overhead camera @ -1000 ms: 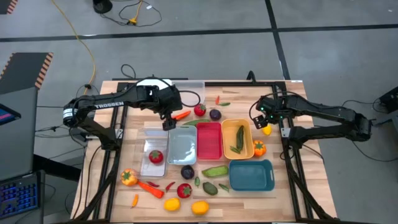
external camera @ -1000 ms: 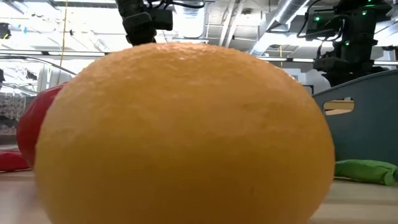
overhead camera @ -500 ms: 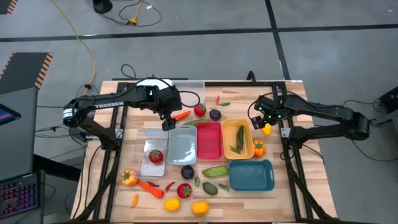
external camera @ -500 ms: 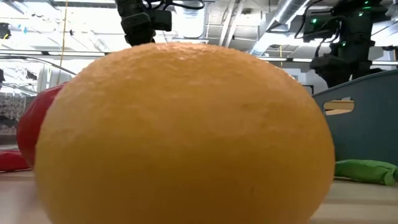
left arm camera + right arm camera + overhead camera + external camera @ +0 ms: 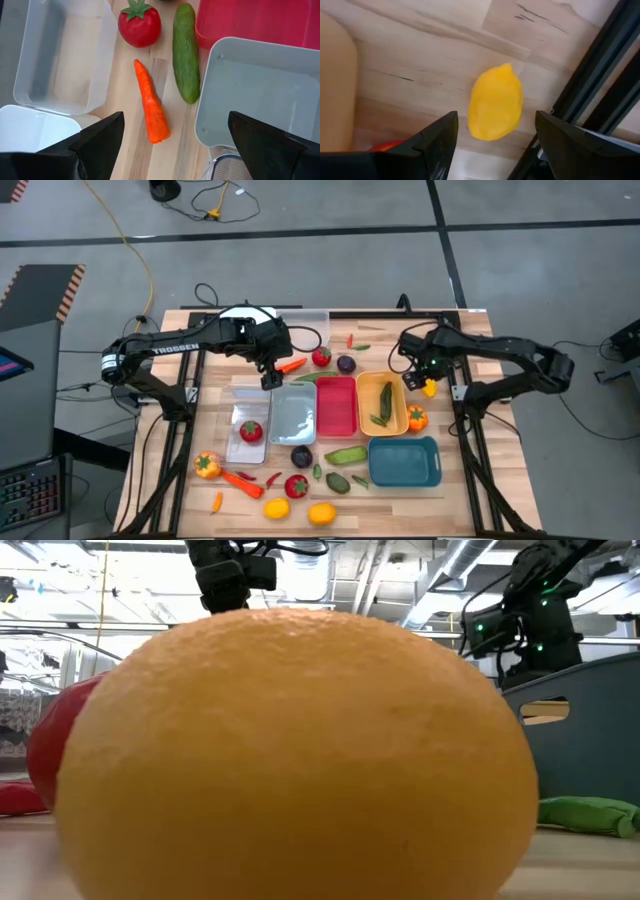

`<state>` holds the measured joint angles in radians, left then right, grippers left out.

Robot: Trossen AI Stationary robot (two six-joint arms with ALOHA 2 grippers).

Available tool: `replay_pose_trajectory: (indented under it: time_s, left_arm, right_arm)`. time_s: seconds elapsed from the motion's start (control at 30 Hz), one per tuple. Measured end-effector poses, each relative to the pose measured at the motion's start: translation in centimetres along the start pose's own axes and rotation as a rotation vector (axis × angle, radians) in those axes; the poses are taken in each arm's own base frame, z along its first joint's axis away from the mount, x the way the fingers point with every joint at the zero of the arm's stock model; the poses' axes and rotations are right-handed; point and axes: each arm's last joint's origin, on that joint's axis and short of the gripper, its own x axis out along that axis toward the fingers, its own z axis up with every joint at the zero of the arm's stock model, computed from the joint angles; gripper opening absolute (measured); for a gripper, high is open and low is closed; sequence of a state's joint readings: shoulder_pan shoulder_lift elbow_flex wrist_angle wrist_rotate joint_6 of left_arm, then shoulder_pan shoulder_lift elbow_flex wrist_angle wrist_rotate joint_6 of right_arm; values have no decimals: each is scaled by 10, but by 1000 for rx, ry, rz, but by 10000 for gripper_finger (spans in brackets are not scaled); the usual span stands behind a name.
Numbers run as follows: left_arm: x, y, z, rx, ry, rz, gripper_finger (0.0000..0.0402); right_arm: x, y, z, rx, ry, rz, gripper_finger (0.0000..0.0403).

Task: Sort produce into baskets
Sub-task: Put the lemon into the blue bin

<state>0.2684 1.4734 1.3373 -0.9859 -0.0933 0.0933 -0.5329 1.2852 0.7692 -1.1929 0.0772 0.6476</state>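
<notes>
My right gripper moves down next, before it closes on the yellow lemon point(image 5: 430, 388), since wood still shows between my fingers and the lemon.
My right gripper point(image 5: 418, 377) hangs open, pointing down, just above a yellow lemon point(image 5: 495, 102) that lies on the table between the yellow-orange basket point(image 5: 382, 405) and the table's right frame. Its fingers stand to either side of the lemon without touching it. My left gripper point(image 5: 270, 378) waits open above an orange carrot point(image 5: 152, 110). The carrot lies flat beside a green cucumber point(image 5: 185, 50) and a red tomato point(image 5: 140, 25), far of the silver-grey basket point(image 5: 293, 415). The red basket point(image 5: 337, 405) and the teal basket point(image 5: 404, 460) stand nearby.
A clear basket point(image 5: 247, 430) holds a tomato, and green pods lie in the yellow-orange one. An orange pepper point(image 5: 416, 418) sits near the lemon. Loose lemons, a plum, chilies and a carrot lie along the near edge. A big orange fruit point(image 5: 290, 750) fills the low view.
My right gripper has come down and a little toward the table's left, tipping to point down over the lemon. Its fingers stay open. My left gripper and all the produce have kept still.
</notes>
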Motion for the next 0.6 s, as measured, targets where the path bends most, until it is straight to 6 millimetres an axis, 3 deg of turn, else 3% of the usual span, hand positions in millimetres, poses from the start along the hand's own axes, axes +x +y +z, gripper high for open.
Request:
replay_pose_trajectory:
  time_s: [0.6]
  left_arm:
    - [0, 0, 0, -4, 0, 0, 345]
  right_arm:
    - [41, 11, 21, -19, 217, -149, 290]
